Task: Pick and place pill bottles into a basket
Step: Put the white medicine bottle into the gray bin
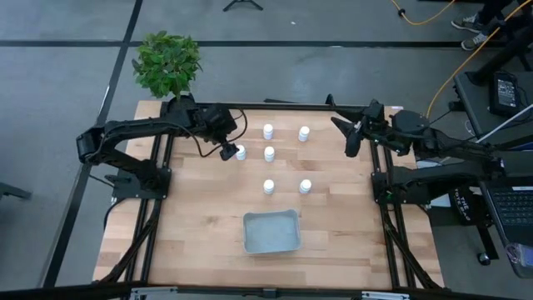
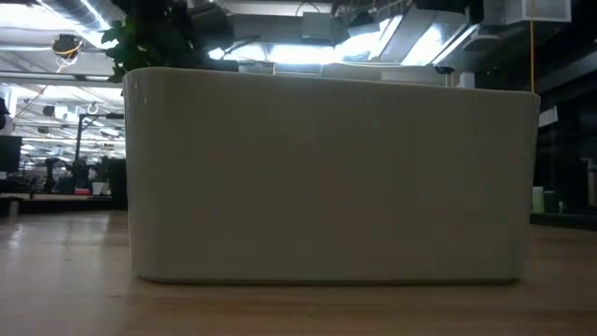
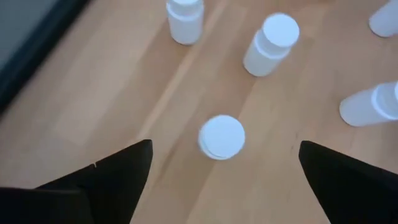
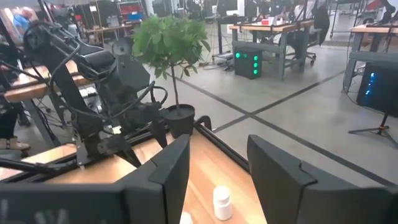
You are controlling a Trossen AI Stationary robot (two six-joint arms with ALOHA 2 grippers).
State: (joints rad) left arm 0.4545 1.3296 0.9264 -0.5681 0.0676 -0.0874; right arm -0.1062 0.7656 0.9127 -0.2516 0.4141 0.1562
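My left gripper grabs this pill bottle by its sides below the cap next, to place it into the basket.
Six small white pill bottles stand upright on the wooden table: the far-left one, two at the far side, one in the middle, and two nearer the basket. The pale grey-blue basket stands near the front edge. My left gripper is open, above and just left of the far-left bottle, whose cap shows between its fingers. My right gripper is open and empty at the table's far right.
A potted plant stands at the table's far left corner, behind my left arm. The basket's wall fills the low view. Bare wood lies between the bottles and the basket.
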